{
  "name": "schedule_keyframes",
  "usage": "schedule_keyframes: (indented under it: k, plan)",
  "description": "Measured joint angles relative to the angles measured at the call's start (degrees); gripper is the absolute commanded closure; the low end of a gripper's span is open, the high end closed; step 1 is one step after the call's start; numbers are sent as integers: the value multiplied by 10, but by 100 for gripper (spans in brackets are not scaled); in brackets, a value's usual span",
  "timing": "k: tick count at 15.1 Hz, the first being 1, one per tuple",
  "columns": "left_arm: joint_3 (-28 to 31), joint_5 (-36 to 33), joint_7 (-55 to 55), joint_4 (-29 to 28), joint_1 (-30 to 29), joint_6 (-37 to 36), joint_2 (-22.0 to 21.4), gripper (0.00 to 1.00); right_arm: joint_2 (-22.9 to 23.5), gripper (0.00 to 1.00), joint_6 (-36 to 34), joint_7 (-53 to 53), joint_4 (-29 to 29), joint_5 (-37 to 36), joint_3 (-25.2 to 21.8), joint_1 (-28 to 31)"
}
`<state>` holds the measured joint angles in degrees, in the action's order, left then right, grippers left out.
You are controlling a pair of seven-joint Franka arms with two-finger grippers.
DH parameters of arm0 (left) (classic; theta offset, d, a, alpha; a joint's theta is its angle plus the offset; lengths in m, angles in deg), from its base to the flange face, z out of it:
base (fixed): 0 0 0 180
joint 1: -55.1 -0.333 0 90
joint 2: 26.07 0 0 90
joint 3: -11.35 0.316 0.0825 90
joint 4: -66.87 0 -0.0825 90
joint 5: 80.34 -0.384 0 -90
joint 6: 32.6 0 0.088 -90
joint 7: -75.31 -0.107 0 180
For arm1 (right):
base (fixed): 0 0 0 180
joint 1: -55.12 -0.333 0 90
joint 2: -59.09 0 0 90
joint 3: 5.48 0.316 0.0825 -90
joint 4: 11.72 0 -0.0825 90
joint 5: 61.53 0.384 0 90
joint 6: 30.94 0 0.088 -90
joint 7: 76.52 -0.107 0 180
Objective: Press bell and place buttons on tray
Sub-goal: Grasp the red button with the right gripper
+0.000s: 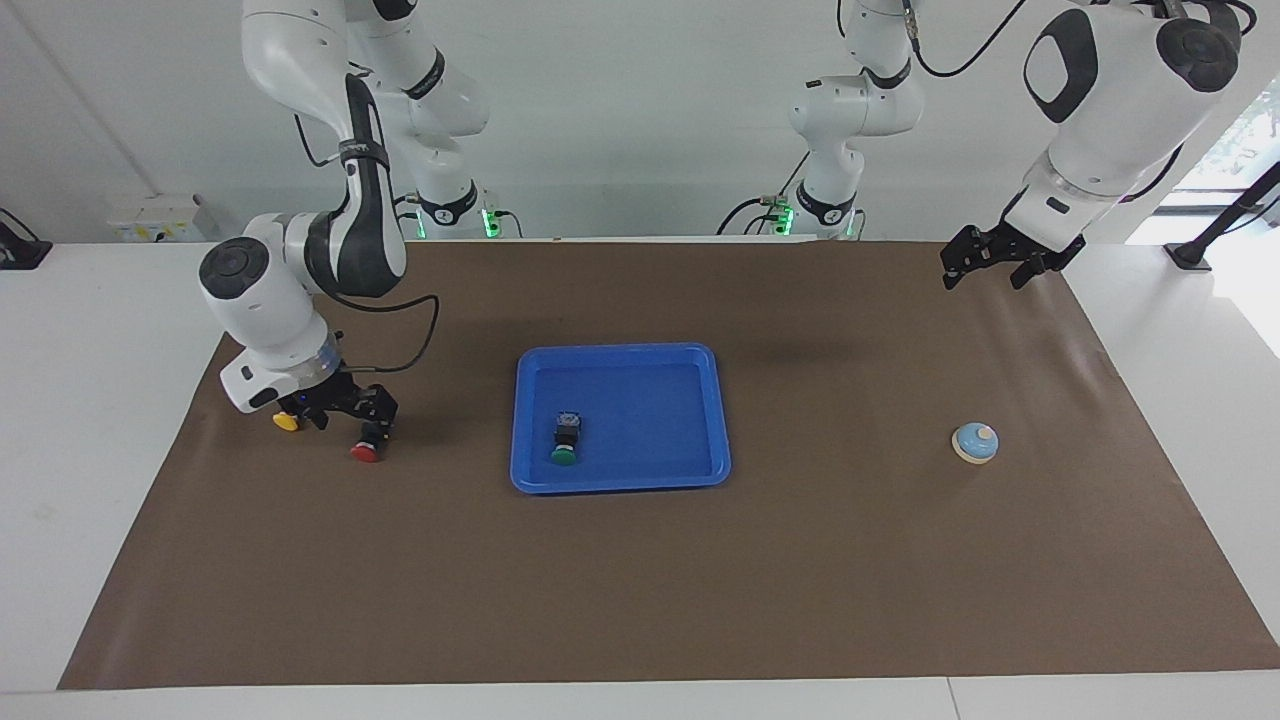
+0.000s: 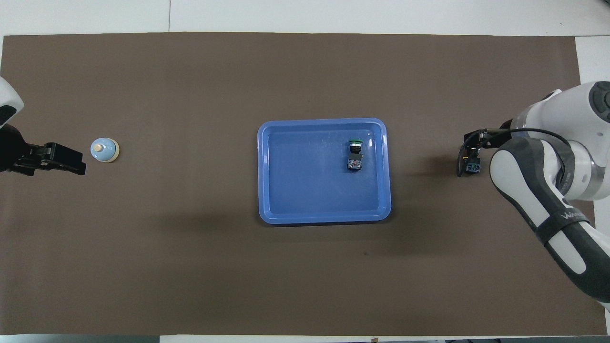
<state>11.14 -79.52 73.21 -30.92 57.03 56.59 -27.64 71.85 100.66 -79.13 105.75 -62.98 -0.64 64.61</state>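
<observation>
My right gripper's fingers are still short of the red button's black body, so closing now would miss. The right gripper should lower about 4 cm and move about 4 cm away from the red top toward the body next.
A green button (image 1: 566,440) lies on its side in the blue tray (image 1: 620,351), also seen as green button (image 2: 355,155) in tray (image 2: 324,122). A yellow button (image 1: 286,422) and a red button (image 1: 367,448) lie on the mat toward the right arm's end. My right gripper (image 1: 352,418) hangs open, low over the gap between them; one finger overlaps the red button's black body (image 2: 473,167), and I cannot tell if they touch. The light-blue bell (image 1: 975,443) (image 2: 104,149) stands toward the left arm's end. My left gripper (image 1: 983,276) waits open in the air, holding nothing.
A brown mat (image 1: 640,580) covers the table. The right arm's forearm (image 2: 538,200) hides the yellow button in the overhead view. White table (image 1: 90,400) borders the mat at both ends.
</observation>
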Motion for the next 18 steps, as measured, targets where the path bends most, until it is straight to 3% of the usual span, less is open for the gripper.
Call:
schedule_keyframes:
  k: [7,8,9,10,14,18]
  plan:
    - [0,0,0,0,0,0,0,0,-19,2,124,3,104,0,6,4]
    - [0,0,0,0,0,0,0,0,-19,20,144,4,118,0,6,4]
    - [0,0,0,0,0,0,0,0,-19,56,157,4,130,0,7,4]
    - [0,0,0,0,0,0,0,0,-19,100,161,5,135,0,7,3]
    - [0,0,0,0,0,0,0,0,-25,100,156,5,133,0,7,0]
    - [0,0,0,0,0,0,0,0,-26,100,92,3,95,0,9,-15]
